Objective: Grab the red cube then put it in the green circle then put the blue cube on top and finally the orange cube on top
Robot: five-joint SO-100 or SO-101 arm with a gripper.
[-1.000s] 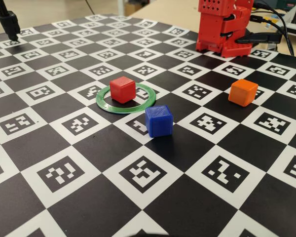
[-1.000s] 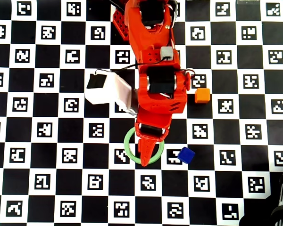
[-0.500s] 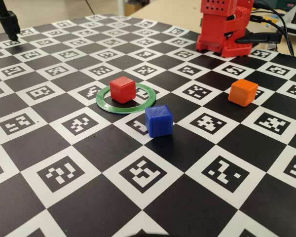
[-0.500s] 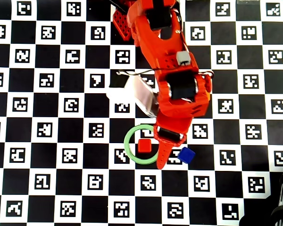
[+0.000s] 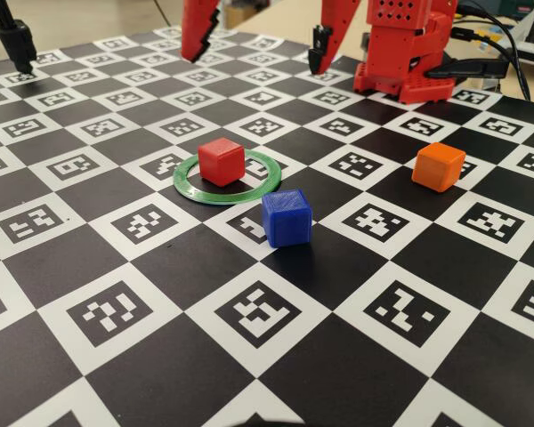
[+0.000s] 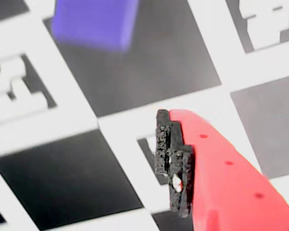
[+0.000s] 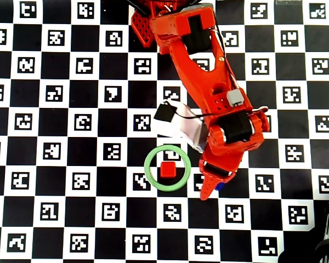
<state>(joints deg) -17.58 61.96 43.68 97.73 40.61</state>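
The blue cube's flat top [image 5: 286, 202] needs to stay free to carry the orange cube [image 5: 439, 166], so my gripper needs to grab the blue cube by its opposite sides.
The red cube [image 5: 221, 161] [image 7: 168, 169] sits inside the green circle [image 5: 222, 199] [image 7: 146, 167], free of the gripper. In the fixed view the blue cube [image 5: 287, 217] stands just right of the ring and the orange cube [image 5: 439, 166] farther right. My gripper [image 5: 252, 60] hangs high over the board, open wide and holding nothing. From overhead its finger [image 7: 206, 192] covers most of the blue cube [image 7: 220, 186], and the arm hides the orange cube. The wrist view shows one red finger's black pad [image 6: 173, 159] and the blurred blue cube [image 6: 94, 21] ahead.
The board [image 5: 142, 294] is a black-and-white checker of printed markers. The arm's red base [image 5: 405, 53] stands at the back right with cables beside it. A black stand [image 5: 13, 40] is at the back left corner.
The arm swung from over the green circle toward the blue cube, uncovering the red cube resting in the ring. Its open fingers dropped into the fixed view, and the arm now covers the orange cube from overhead.
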